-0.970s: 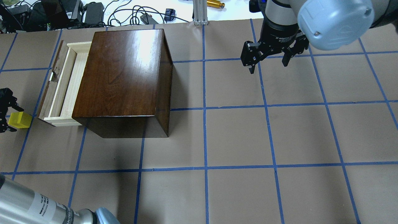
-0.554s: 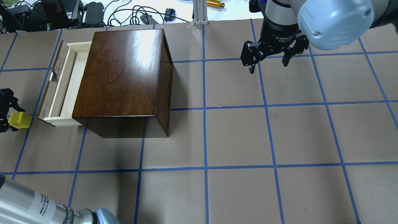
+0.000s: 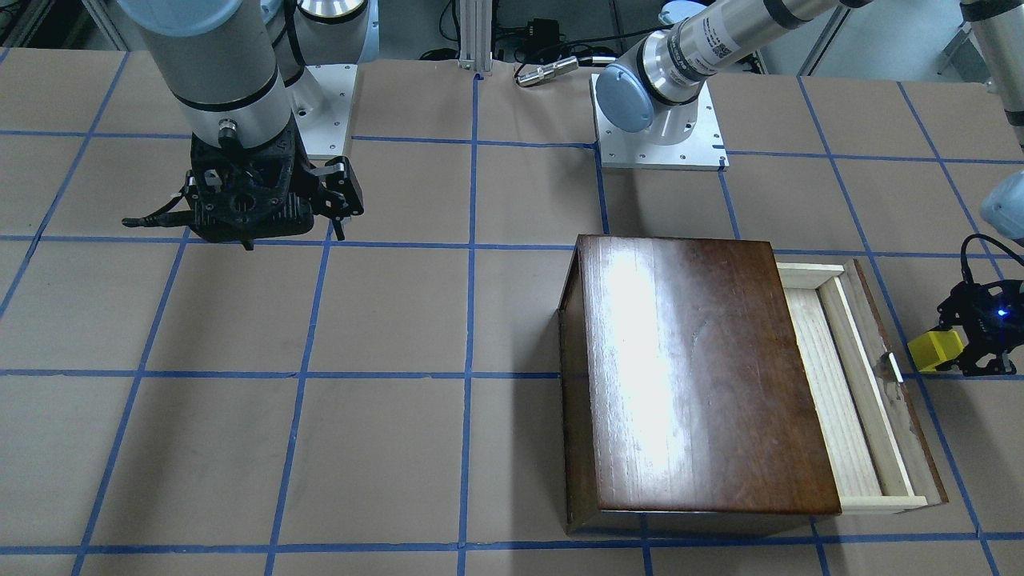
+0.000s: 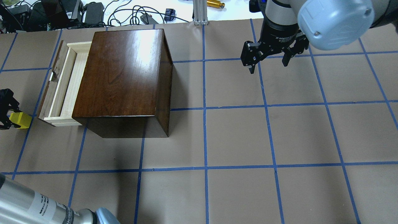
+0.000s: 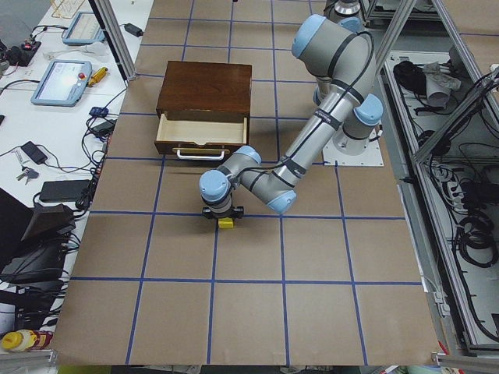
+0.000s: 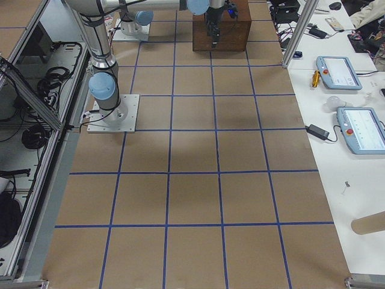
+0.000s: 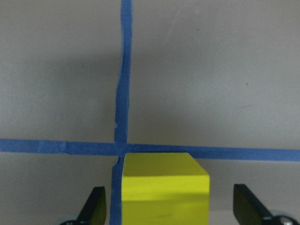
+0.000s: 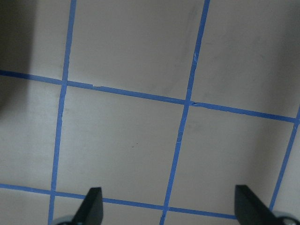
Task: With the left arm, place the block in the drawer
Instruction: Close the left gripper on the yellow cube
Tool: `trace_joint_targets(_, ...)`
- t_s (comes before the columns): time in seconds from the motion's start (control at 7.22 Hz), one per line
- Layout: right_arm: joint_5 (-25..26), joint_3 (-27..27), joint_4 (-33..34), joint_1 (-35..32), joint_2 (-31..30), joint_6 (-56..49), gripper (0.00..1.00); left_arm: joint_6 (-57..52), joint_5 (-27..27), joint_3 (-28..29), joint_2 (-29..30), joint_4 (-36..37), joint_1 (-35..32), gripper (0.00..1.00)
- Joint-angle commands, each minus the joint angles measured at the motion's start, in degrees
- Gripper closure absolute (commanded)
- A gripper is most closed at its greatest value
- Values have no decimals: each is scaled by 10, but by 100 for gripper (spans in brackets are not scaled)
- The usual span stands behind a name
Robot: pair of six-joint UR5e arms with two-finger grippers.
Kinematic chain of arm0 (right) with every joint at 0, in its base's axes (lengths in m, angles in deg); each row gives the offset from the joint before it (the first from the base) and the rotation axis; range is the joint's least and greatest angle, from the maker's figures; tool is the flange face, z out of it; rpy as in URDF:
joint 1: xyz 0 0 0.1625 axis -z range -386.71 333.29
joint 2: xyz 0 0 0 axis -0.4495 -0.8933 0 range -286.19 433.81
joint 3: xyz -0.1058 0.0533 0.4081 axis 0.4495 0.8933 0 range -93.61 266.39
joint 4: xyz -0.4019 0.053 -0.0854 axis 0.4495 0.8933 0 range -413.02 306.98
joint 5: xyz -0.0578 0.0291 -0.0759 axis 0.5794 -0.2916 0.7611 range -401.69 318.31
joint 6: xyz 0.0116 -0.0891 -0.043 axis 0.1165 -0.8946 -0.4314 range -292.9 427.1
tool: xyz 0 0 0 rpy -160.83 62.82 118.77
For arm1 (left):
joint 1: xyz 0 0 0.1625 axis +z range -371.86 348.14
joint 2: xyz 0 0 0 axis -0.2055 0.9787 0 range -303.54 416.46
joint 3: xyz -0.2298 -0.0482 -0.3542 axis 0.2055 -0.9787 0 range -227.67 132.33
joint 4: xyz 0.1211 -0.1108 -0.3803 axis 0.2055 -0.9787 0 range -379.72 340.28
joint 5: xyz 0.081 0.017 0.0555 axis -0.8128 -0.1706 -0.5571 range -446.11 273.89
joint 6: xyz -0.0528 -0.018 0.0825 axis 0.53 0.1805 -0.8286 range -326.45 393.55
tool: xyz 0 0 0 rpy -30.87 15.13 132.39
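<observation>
My left gripper is going to grab the small yellow block by its opposite sides next, so that it can place the block in the open drawer (image 3: 840,400).
The block (image 4: 22,120), a small yellow cube, rests on the table just off the front corner of the open drawer (image 4: 67,84). The drawer is pulled out leftward from the dark-brown box (image 4: 124,71). My left gripper (image 4: 7,117) is closing on the block. In the left wrist view the block (image 7: 164,187) sits between the fingers (image 7: 96,208) with a gap on each side. The front-facing view shows the left gripper (image 3: 960,352) with its blue light, the block (image 3: 932,350) and the drawer (image 3: 840,400). My right gripper (image 4: 269,63) hangs open and empty at the far right, also in its wrist view (image 8: 171,208).
The drawer's handle (image 3: 894,366) sticks out toward the block. Cables and electronics (image 4: 93,12) lie beyond the table's far edge by an aluminium post (image 4: 199,12). My left arm's link (image 4: 31,205) crosses the near left corner.
My left gripper has settled a little further over the block, covering more of it. The block, drawer and right arm have not moved.
</observation>
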Motion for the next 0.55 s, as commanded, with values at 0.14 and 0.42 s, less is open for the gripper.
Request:
trace_joint_targets(0.14, 0, 0, 0, 0, 0, 0, 0, -1, 0, 0, 0, 1, 0, 99)
trace_joint_targets(0.42, 0, 0, 0, 0, 0, 0, 0, -1, 0, 0, 1, 3, 0, 100)
